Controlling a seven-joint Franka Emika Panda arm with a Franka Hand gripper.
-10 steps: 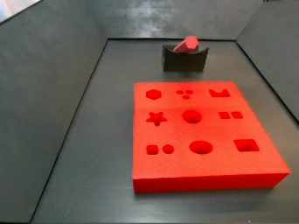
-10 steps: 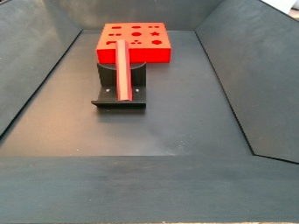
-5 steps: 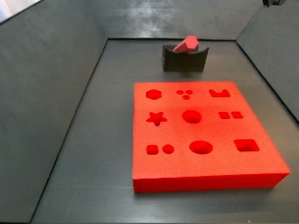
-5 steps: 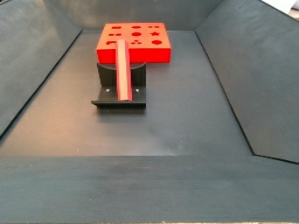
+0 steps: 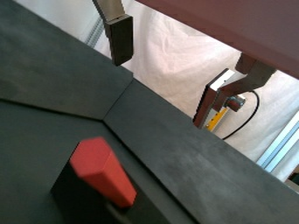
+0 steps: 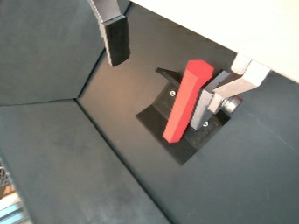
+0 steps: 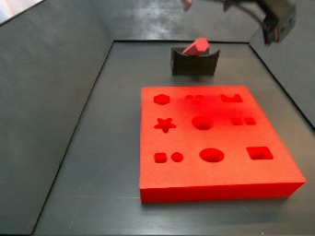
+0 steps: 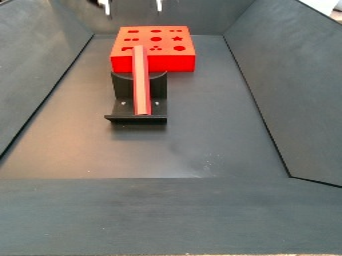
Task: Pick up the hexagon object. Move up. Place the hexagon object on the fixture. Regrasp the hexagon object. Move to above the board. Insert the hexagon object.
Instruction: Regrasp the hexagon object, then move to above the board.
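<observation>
My gripper is about to take hold of the hexagon object by its upper end (image 7: pixel 202 43), which sticks out free, because the dark fixture (image 7: pixel 194 64) cradles its lower part.
The hexagon object (image 8: pixel 140 76), a long slim red-pink bar, rests in the notch of the dark fixture (image 8: pixel 135 112), in front of the red board (image 8: pixel 154 45). In a side view the bar (image 7: pixel 194 45) shows end-on on the fixture (image 7: pixel 194 64), behind the board (image 7: pixel 216 138). My gripper (image 8: pixel 132 6) is open and empty, high above the bar; it shows blurred at the upper edge of a side view (image 7: pixel 252 13). In both wrist views the gripper (image 6: pixel 176 61) (image 5: pixel 184 57) straddles empty space above the bar (image 6: pixel 184 101) (image 5: pixel 101 169). The fingers (image 6: pixel 114 39) touch nothing.
Dark grey sloped walls (image 8: pixel 40 80) enclose the floor (image 8: pixel 201 140) on both sides and at the back. The board takes up the floor between fixture and one end (image 7: pixel 215 189). A wrist view shows a white cloth and a black cable (image 5: pixel 215 116) beyond the wall.
My gripper has come into view at the upper edge of both side views, moving in over the fixture. The bar, fixture and board have not moved.
</observation>
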